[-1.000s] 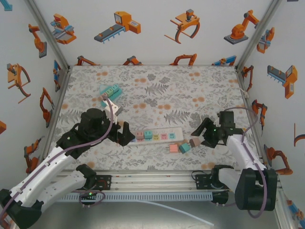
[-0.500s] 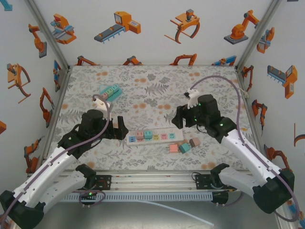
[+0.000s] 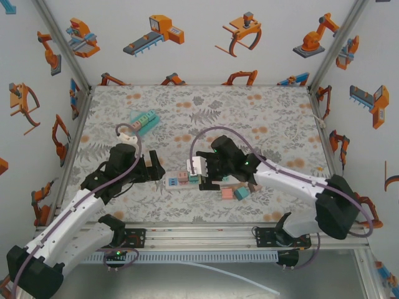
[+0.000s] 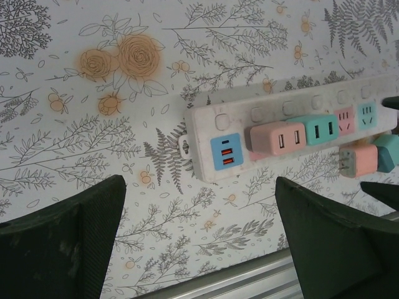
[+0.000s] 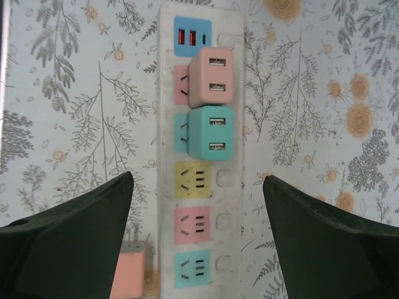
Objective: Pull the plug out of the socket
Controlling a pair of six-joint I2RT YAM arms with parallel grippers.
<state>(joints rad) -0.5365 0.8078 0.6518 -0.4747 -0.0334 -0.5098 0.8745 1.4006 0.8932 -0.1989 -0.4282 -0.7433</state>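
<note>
The teal plug [image 3: 194, 177] [image 5: 209, 132] needs to come straight off its socket, so the robot's right gripper should grip it across the sides that are clear of the pink plug.
The white power strip [image 3: 219, 179] lies along the near middle of the table. A pink plug [image 3: 182, 177] and a teal plug [image 3: 194, 177] sit side by side in its sockets near the left end. In the right wrist view the pink plug [image 5: 212, 78] and teal plug [image 5: 209, 132] stand just ahead of my right gripper [image 5: 198, 177], which is open and straddles the strip [image 5: 232, 187] over the yellow socket. My right gripper [image 3: 207, 176] hovers above the strip's middle. My left gripper [image 3: 156, 173] is open beside the strip's left end [image 4: 206, 118], holding nothing.
Loose plugs lie just in front of the strip: a pink one [image 3: 227, 194], a teal one [image 3: 241, 194] and a brownish one [image 3: 254, 185]. A second, teal strip [image 3: 143, 119] rests at the back left. The table's metal front rail [image 4: 249, 280] is close below my left gripper.
My right arm has swung from the right side of the table leftward to above the strip, its jaws still open. My left gripper has edged slightly away from the strip's left end.
</note>
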